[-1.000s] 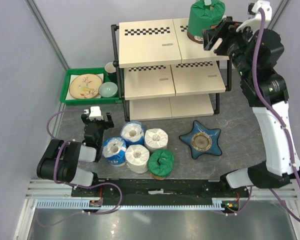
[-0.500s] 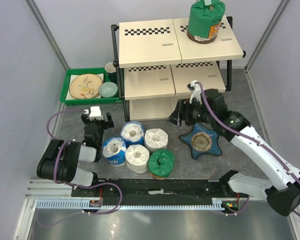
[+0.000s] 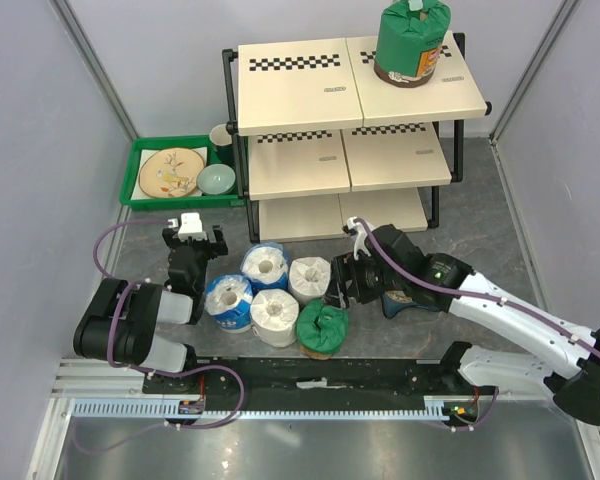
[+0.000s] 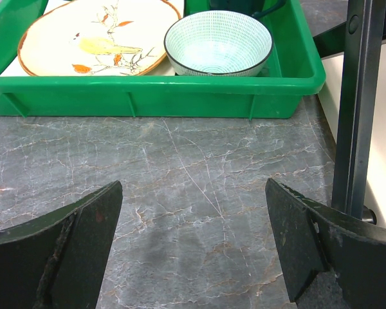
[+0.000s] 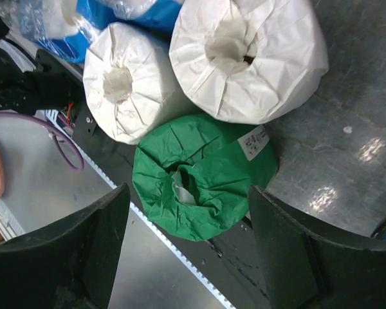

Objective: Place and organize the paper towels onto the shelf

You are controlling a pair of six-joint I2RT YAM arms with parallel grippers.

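Note:
I will grab the green roll with my right gripper by its top rim (image 3: 334,321), between the center hole and the outer side. Its base then stays free, so I can place it onto the shelf (image 3: 300,90).
The shelf (image 3: 300,90) stands at the back, with one green-wrapped paper towel roll (image 3: 412,42) upright on its top board at the right. Five rolls cluster on the table: two blue-and-white (image 3: 228,300), two white (image 3: 311,277) and one green (image 3: 322,325). My right gripper (image 3: 340,287) is open, hovering just above that green roll (image 5: 202,177), its fingers wide on either side of it and apart from it. The white rolls (image 5: 248,55) lie just beyond. My left gripper (image 3: 192,245) is open and empty over bare table (image 4: 193,212), left of the rolls.
A green tray (image 3: 140,190) with a plate and a bowl sits left of the shelf; it fills the top of the left wrist view (image 4: 154,96), with a shelf leg (image 4: 357,109) at the right. A blue star-shaped dish (image 3: 398,304) lies mostly under my right arm.
My right arm has come down from the shelf's top right, leaving the green roll there, and now sits low over the green roll on the table. The left arm has not moved.

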